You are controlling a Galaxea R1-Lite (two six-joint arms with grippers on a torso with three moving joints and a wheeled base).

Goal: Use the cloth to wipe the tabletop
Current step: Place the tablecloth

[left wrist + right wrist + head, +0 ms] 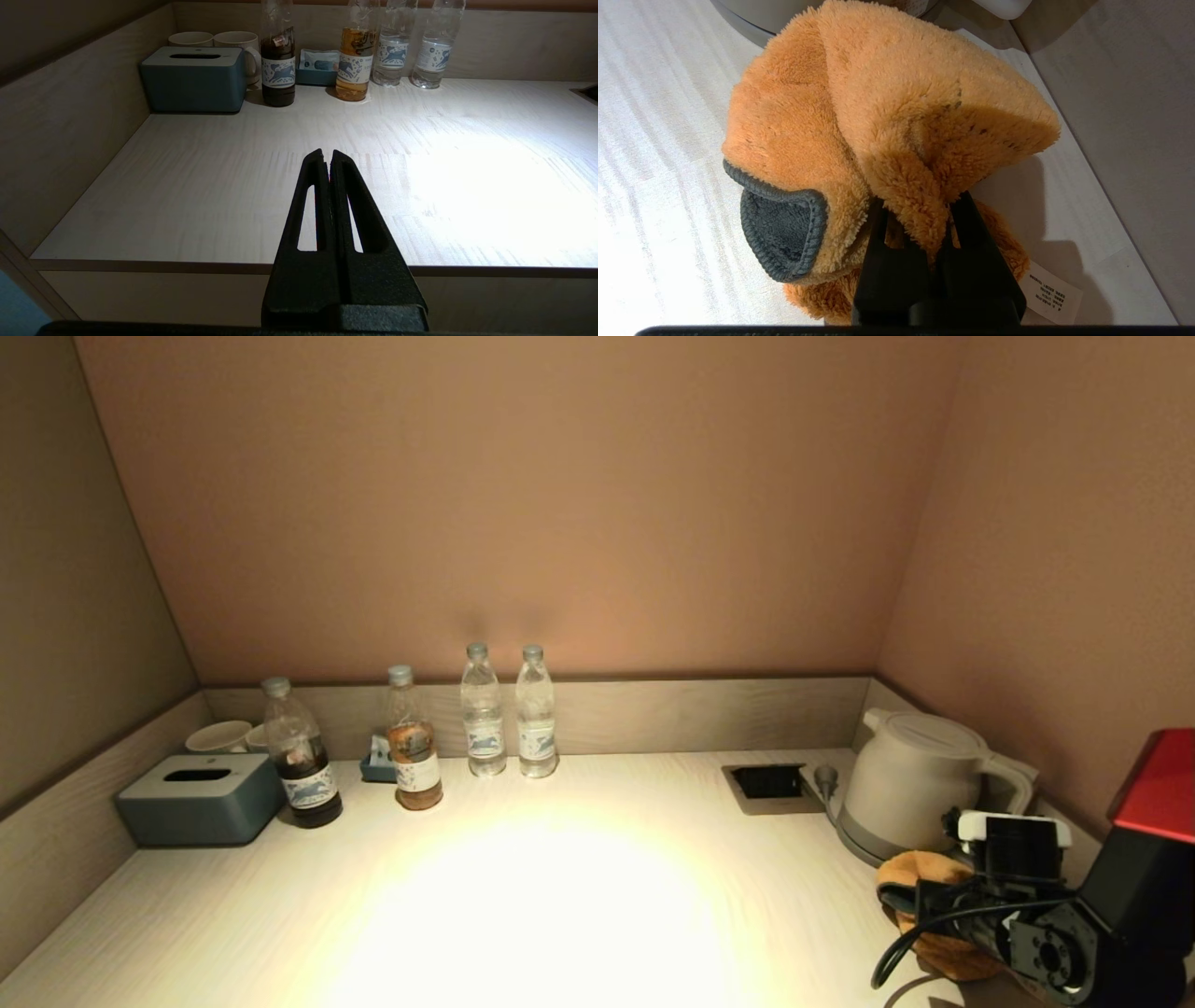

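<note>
The cloth's lower folds touch the tabletop below the fingers and the cloth would settle there, so it is now time for my right gripper to open.
An orange fluffy cloth [887, 107] with a grey underside is bunched at the right end of the pale wooden tabletop [560, 896], just in front of the kettle. It shows in the head view [920, 873] beside my right arm. My right gripper [920, 219] is shut on a fold of the cloth; its fingertips are buried in the pile. A white label [1049, 293] hangs from the cloth. My left gripper [327, 156] is shut and empty, held off the table's front edge on the left side.
A white kettle [910, 779] on its base stands at the right, next to a recessed socket [770, 782]. Along the back wall stand several bottles [509, 714], a blue-grey tissue box [201, 798] and cups [219, 737]. Walls close in left and right.
</note>
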